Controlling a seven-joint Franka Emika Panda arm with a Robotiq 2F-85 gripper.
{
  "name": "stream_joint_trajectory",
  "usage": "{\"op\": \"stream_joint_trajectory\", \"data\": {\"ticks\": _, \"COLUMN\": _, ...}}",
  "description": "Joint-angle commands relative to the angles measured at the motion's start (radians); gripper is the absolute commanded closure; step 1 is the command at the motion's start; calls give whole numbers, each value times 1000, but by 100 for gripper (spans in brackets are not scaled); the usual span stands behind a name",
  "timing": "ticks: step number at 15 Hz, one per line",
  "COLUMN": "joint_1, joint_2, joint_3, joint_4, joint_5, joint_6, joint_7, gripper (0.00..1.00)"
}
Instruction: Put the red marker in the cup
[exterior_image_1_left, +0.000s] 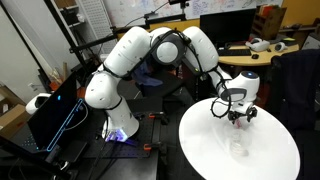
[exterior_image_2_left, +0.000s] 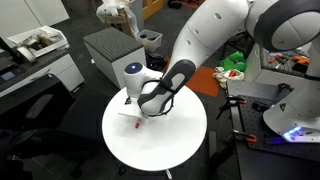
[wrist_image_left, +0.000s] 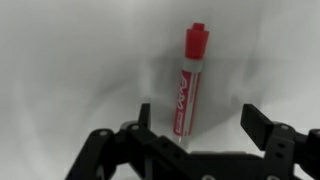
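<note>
My gripper's fingers reach past the red marker's near end, with the marker's labelled body between them, so my gripper closes on the marker next.
The red marker (wrist_image_left: 188, 85) lies flat on the round white table (exterior_image_1_left: 205, 150), red cap pointing away in the wrist view. It shows as a small red streak in an exterior view (exterior_image_2_left: 134, 126). My gripper (wrist_image_left: 200, 118) is open and hovers just above the table, with one finger on each side of the marker's near end and not touching it. The gripper also shows in the first exterior view (exterior_image_1_left: 238, 114) (exterior_image_2_left: 150, 110). A faint clear cup (exterior_image_1_left: 238, 150) stands on the table nearer the camera than the gripper. The cup does not show in the wrist view.
The table (exterior_image_2_left: 180, 140) is ringed by clutter. A grey cabinet (exterior_image_2_left: 112, 45) stands behind it, desks with monitors (exterior_image_1_left: 235, 25) are at the back, and a dark case with blue lights (exterior_image_1_left: 55, 115) sits by the robot base.
</note>
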Motion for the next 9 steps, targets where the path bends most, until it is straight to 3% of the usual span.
{"op": "stream_joint_trajectory", "data": {"ticks": 1, "joint_1": 3, "joint_2": 17, "joint_3": 0, "joint_4": 44, "joint_5": 28, "joint_6": -54, "joint_7": -18, "gripper": 13}}
{"op": "stream_joint_trajectory", "data": {"ticks": 2, "joint_1": 3, "joint_2": 18, "joint_3": 0, "joint_4": 48, "joint_5": 28, "joint_6": -59, "joint_7": -18, "gripper": 18}}
{"op": "stream_joint_trajectory", "data": {"ticks": 9, "joint_1": 3, "joint_2": 30, "joint_3": 1, "joint_4": 67, "joint_5": 26, "joint_6": -87, "joint_7": -17, "gripper": 17}}
